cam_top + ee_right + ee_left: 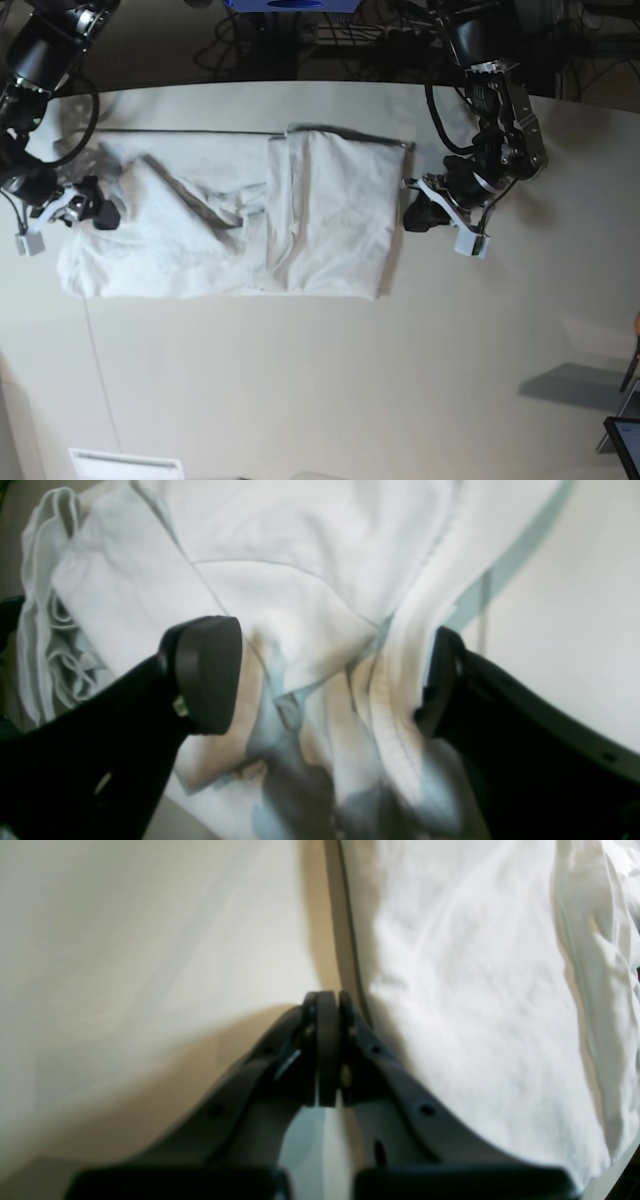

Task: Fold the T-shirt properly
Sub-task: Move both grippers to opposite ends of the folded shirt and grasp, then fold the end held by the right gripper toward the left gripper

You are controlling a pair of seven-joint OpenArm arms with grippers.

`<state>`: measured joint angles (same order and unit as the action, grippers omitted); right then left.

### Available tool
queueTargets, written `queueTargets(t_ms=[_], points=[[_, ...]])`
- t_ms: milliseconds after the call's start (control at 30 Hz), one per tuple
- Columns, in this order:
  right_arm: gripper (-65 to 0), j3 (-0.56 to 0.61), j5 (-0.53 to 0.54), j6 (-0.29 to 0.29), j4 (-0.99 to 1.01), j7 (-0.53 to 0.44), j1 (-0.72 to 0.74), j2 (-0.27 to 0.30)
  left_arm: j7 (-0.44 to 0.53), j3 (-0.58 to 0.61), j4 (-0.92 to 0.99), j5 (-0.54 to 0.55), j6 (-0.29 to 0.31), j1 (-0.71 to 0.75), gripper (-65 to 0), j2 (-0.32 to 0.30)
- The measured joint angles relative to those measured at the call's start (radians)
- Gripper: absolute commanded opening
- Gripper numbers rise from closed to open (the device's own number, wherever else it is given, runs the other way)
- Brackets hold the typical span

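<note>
My fingers are beside the T-shirt's bunched folds and closing now would catch the T-shirt, so it is time for my right gripper to close on it.
The white T-shirt (250, 220) lies spread across the tabletop, with its right part folded over into a thicker panel (335, 215). My left gripper (411, 215) sits on the bare table just off the shirt's right edge. In the left wrist view the left gripper (327, 1000) is shut, pads pressed together with no cloth between them, and the T-shirt (475, 990) lies beside it. My right gripper (98, 213) is at the shirt's left end. In the right wrist view the right gripper (322, 675) is open, its fingers (205, 670) straddling bunched folds of the T-shirt (300, 580).
The off-white table (300, 380) stretches toward the near edge, where a white label (125, 465) lies. Cables and a blue object (290, 5) sit behind the far edge. A dark item (625, 440) shows at the lower right corner.
</note>
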<state>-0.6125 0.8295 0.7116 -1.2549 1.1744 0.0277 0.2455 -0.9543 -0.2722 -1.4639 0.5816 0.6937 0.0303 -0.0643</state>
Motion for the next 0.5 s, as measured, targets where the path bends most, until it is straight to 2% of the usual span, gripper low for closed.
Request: queueTargets(t_ms=[100, 167, 400, 500], points=[[-18.4, 0.002, 0.001, 0.003, 0.0, 0.0, 0.0, 0.0, -0.002, 0.0, 0.0, 0.0, 0.0, 0.0, -65.0, 0.0], [-25.4, 0.002, -0.009, 0.003, 0.0, -0.002, 0.0, 0.0, 0.006, 0.025, 0.0, 0.0, 0.0, 0.0, -65.0, -0.004], [-64.7, 0.006, -0.027, -0.005, 0.004, 0.02, -0.009, -0.002, 0.012, 0.109, -0.004, 0.003, 0.0, 0.003, -65.0, -0.011], [-64.0, 0.008, -0.028, -0.005, 0.001, 0.024, -0.009, 0.0, 0.012, 0.129, -0.003, -0.001, 0.0, -0.003, -65.0, -0.014]])
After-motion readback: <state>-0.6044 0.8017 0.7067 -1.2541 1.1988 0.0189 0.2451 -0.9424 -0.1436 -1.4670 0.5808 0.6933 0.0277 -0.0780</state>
